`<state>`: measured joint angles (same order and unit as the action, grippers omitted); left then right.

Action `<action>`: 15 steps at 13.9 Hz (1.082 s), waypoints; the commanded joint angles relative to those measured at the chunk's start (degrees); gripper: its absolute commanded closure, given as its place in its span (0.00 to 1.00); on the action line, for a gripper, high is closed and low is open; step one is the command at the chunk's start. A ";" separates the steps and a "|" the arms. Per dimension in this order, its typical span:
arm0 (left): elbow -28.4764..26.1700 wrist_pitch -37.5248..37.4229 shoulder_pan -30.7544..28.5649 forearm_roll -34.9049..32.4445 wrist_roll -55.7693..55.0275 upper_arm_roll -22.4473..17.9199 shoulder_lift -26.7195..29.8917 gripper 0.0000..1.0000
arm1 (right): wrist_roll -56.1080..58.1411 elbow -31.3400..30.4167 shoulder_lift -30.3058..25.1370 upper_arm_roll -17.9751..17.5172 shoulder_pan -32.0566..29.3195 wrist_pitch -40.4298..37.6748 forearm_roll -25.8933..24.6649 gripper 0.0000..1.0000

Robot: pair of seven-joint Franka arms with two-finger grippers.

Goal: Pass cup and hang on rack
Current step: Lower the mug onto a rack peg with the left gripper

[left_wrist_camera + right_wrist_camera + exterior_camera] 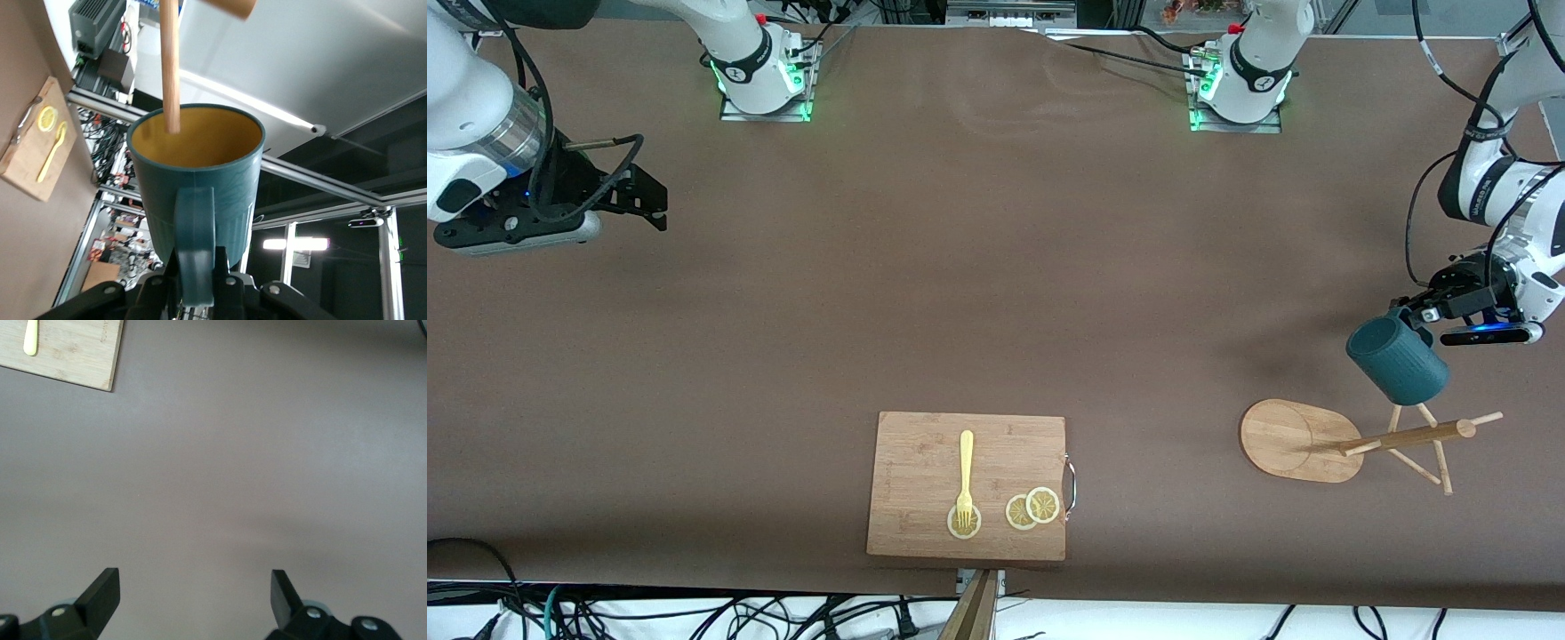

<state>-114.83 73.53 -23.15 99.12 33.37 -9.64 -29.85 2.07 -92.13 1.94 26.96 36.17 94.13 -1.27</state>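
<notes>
My left gripper should lower the cup before it lets go, because in the front view the teal cup (1396,360) hangs above the rack's upper pegs.
My left gripper (1409,318) is shut on the loop handle of the dark teal ribbed cup (1396,360) and holds it in the air, tilted, just above the rack's pegs. The rack (1294,440) is a light wooden mug tree with an oval base, near the left arm's end of the table. In the left wrist view the fingers (195,267) clamp the handle, the cup (227,200) shows its yellowish interior, and a wooden peg (170,67) crosses its mouth. My right gripper (649,200) is open and empty, waiting above the table at the right arm's end; its fingers (193,587) stand wide apart.
A bamboo cutting board (925,444) with a metal handle lies near the table's front edge, carrying a yellow fork (965,476) and lemon slices (1032,508). Its corner shows in the right wrist view (73,353).
</notes>
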 commanded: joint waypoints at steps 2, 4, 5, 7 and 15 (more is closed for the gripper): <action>2.95 -2.77 -0.40 3.26 0.46 0.41 -4.15 1.00 | -0.14 0.73 0.17 0.63 0.74 -0.44 0.13 0.00; 3.12 -3.56 -0.40 4.84 0.82 0.41 -5.65 1.00 | -0.05 0.73 0.17 0.63 0.83 -0.44 0.13 0.00; 4.60 -3.57 -0.40 5.72 0.73 0.41 -6.70 1.00 | -0.05 0.73 0.08 0.63 0.83 -0.44 0.04 0.00; 6.72 -3.57 -0.40 6.60 0.73 0.41 -8.63 1.00 | -0.05 0.73 0.08 0.63 0.83 -0.44 0.13 0.00; 6.81 -3.22 -0.31 9.24 0.82 0.41 -12.50 0.88 | -0.14 0.73 0.08 0.63 0.74 -0.44 0.13 0.00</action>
<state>-109.41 71.48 -23.17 106.44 33.65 -9.57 -40.55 2.07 -92.13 1.94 26.97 36.25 94.13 -1.27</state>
